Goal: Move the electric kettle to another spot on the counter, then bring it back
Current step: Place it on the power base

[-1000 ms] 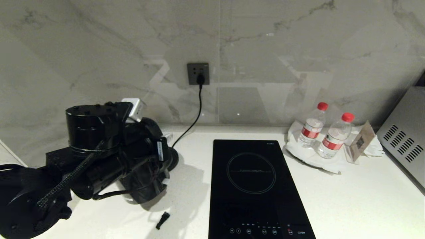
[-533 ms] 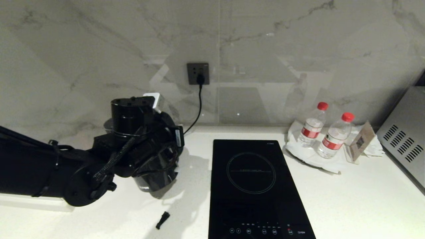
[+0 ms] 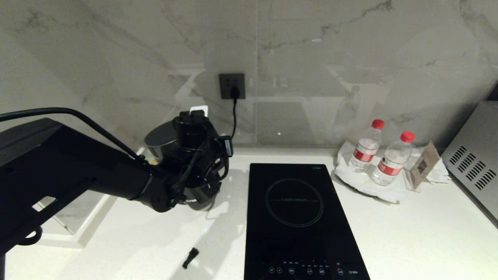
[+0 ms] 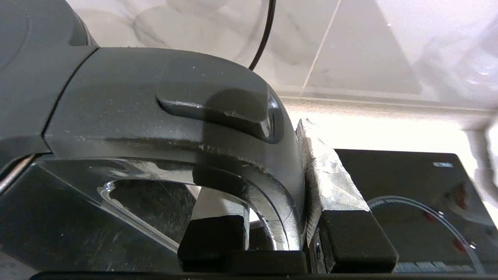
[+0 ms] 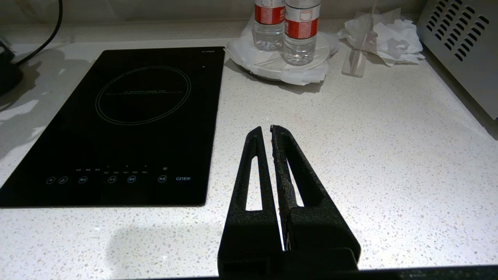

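Note:
I need to keep holding the kettle with my left gripper and lower it about 6 cm before letting go, as the kettle's tilted lid shows the base hanging above the white counter.
The electric kettle is a glossy black jug at the back of the counter, left of the hob, with its grey-looking lid tilted towards me. My left gripper reaches in from the left and is shut on its loop handle. In the left wrist view the handle sits tight between a dark finger and a foil-wrapped finger. The arm hides the kettle's underside, so I cannot tell whether it touches the counter. My right gripper hangs shut and empty over the counter, right of the hob.
A black induction hob lies mid-counter. A cord runs down from the wall socket. Two water bottles stand on a white cloth at the back right, beside a metal appliance. A small black piece lies near the front.
The left arm has stretched out, carrying the kettle from the front left towards the back wall and nearer the hob. The right gripper's earlier state is not shown.

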